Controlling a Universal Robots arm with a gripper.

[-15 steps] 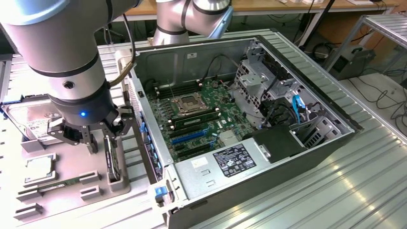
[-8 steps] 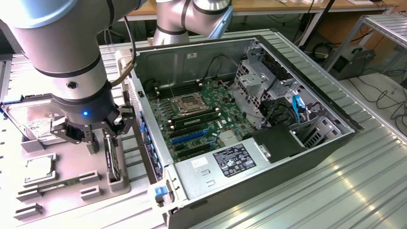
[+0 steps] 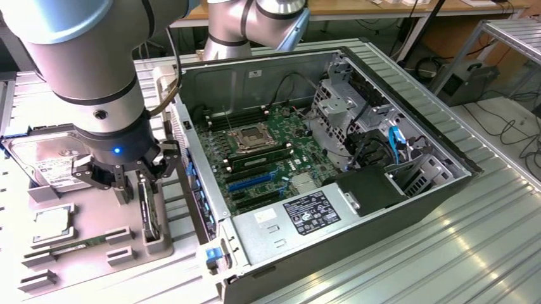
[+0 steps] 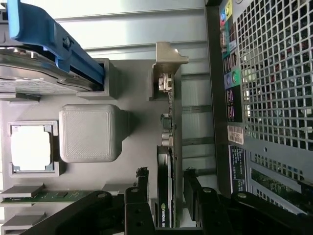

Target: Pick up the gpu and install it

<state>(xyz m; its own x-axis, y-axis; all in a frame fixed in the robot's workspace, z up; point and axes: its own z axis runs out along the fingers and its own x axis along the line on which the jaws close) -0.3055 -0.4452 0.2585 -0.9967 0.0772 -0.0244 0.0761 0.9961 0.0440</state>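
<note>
The robot's gripper should next grab the GPU by its exposed upper long edge [image 3: 146, 185], as the grey tray's holders close around the GPU's lower corners. Then it can install the GPU.
The gpu [image 4: 166, 161] stands on its long edge in a slot of the grey tray [image 3: 93, 266], at the exterior view's left, beside the open computer case [image 3: 355, 209]. Its silver end bracket [image 4: 169, 61] points away from my wrist. My gripper [image 4: 166, 182] is directly over the card's near end, open, with one black finger [image 4: 142, 180] on each side of it and a small gap on both sides. In the exterior view my gripper [image 3: 138, 189] hangs just above the gpu [image 3: 151, 218]. The motherboard [image 3: 258, 161] lies inside the case with blue slots showing.
On the tray also lie a silver hard drive [image 3: 44, 158] in a blue bracket [image 4: 58, 39], a processor chip [image 4: 30, 148], a narrow green memory stick [image 4: 41, 196] and a grey block [image 4: 90, 133]. The case's perforated rear wall [image 4: 274, 88] stands close beside the card.
</note>
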